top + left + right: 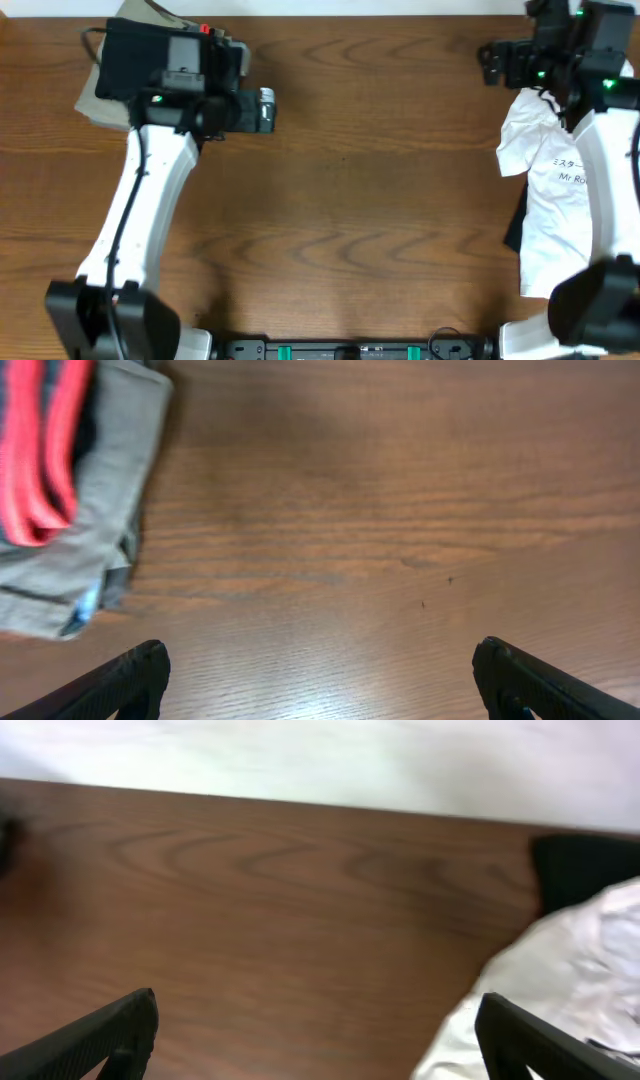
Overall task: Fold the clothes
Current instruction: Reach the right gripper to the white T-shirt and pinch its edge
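Next, my right gripper picks up the white T-shirt (552,195) by its edge facing the empty wood, to draw it out for folding.
A crumpled white T-shirt (552,195) with "Mr Ro" lettering lies at the table's right side, partly under my right arm. In the right wrist view its edge (560,990) shows at the lower right. My right gripper (492,62) is open and empty above bare wood, just left of the shirt's upper edge; its jaws (320,1035) are wide apart, the right one over the cloth. My left gripper (262,108) is open and empty over bare wood (320,680), right of a folded grey-beige garment (110,510).
The folded grey-beige garment (105,95) sits at the table's far left corner, with a red and dark item (40,450) on top. A dark cloth (514,228) peeks from under the white shirt; a dark piece (585,870) lies near the far edge. Brown wooden table (380,200).
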Tool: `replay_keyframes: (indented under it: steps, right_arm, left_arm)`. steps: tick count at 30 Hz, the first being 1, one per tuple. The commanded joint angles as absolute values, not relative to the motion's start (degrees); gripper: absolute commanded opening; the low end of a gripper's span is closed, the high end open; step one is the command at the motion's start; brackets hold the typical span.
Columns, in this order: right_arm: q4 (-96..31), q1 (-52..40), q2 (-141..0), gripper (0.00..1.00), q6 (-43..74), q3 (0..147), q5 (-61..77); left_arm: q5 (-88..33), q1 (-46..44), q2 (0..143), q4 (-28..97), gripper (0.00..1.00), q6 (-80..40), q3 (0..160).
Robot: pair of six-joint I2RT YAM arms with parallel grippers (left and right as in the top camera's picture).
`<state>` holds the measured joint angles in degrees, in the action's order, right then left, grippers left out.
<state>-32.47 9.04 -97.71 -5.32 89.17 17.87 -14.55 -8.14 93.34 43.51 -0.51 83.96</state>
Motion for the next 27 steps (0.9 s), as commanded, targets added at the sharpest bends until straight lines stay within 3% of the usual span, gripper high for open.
replay_keyframes:
  steps: [1, 6, 11, 15, 20, 25, 27]
  right_arm:
    - [-31.83, 12.23, -100.84, 0.99, -6.96, 90.45, 20.64]
    - [-34.46, 15.07, -104.99, 0.98, -8.88, 90.17, 18.83]
    - [-39.72, 15.88, -110.69, 0.78, -10.13, 90.15, 17.78]
    - [-42.11, 15.55, -116.46, 0.89, -10.35, 90.15, 14.79]
    - [-43.33, 15.35, -120.60, 0.89, -7.01, 90.15, 8.08]
    - [-43.13, 15.31, -122.23, 0.83, -5.17, 89.71, 5.93]
    - [-42.63, 15.31, -122.41, 0.76, -5.17, 89.03, 5.74]
  left_arm:
    - [-14.87, -8.36, 96.77, 43.88, 0.98, 1.23, 85.08]
    - [-19.20, -8.45, 101.25, 44.97, 0.98, 1.26, 85.06]
    - [-21.47, -8.45, 103.15, 44.73, 0.98, 1.26, 85.03]
    - [-21.69, -8.47, 103.18, 44.75, 0.98, 1.21, 85.03]
    - [-21.67, -8.45, 103.18, 44.71, 0.98, 1.21, 85.03]
    - [-21.65, -8.47, 103.18, 44.73, 0.98, 1.23, 85.01]
    - [-21.65, -8.47, 103.18, 44.73, 0.98, 1.23, 85.01]
